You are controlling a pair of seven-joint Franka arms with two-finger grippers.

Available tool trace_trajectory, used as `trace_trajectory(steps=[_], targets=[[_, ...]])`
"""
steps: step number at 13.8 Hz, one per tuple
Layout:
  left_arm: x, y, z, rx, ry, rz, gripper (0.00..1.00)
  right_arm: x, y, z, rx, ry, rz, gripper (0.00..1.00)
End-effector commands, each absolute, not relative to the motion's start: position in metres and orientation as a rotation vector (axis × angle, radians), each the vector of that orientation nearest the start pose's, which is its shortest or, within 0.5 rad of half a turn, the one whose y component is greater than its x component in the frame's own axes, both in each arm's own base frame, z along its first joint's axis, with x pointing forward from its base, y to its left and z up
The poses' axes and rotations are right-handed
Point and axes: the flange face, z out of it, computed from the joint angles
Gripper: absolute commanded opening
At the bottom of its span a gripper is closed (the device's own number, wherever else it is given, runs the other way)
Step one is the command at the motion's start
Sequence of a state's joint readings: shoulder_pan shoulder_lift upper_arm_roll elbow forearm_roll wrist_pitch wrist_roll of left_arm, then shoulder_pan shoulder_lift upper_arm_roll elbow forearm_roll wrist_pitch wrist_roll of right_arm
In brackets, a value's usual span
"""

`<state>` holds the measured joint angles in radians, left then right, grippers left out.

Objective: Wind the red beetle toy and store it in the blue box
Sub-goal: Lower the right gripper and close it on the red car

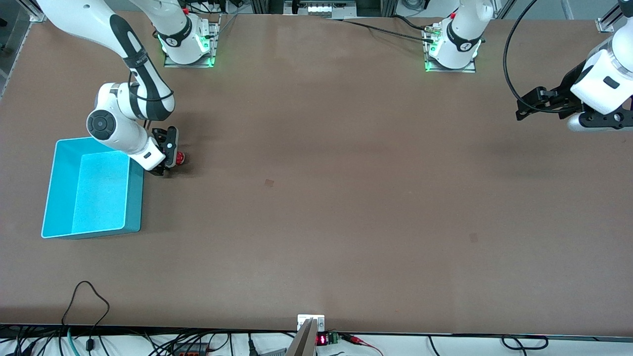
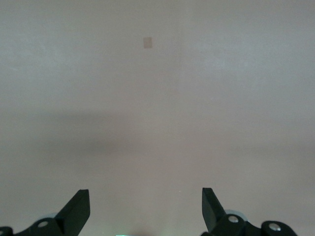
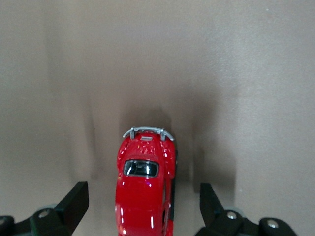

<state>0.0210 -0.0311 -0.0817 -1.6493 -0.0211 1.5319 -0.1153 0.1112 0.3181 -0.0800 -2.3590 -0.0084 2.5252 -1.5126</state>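
Note:
My right gripper should close on the red beetle toy now: my fingers are low at the brown tabletop on either side of it, so they would hold it.
The red beetle toy stands on the table beside the blue box, just past the box's corner that lies farthest from the front camera. My right gripper is low over the toy and open. In the right wrist view the toy sits between the two spread fingers with a gap on each side. The blue box holds nothing that I can see. My left gripper is open and empty, held up over the left arm's end of the table, and waits; in its wrist view only bare table shows.
The blue box stands at the right arm's end of the table, its nearest wall close to my right gripper. Cables lie along the table's front edge. Two small pale marks show on the brown tabletop.

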Motion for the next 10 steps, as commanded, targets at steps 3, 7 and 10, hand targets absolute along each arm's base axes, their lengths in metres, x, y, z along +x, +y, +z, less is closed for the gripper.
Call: trace_trajectory(steps=[3,7,10], targets=[[0.535,-0.037,0.610,-3.128,-0.091,0.136,1.00,0.490,0.017,0.181,-2.144,-2.164,0.184,0.76],[0.536,-0.035,0.609,-3.128,-0.094,0.139,1.00,0.492,0.019,0.187,-2.080,-2.232,0.168,0.24],[0.536,-0.035,0.609,-3.128,-0.096,0.139,1.00,0.496,0.021,0.195,-2.087,-2.243,0.147,0.13]])
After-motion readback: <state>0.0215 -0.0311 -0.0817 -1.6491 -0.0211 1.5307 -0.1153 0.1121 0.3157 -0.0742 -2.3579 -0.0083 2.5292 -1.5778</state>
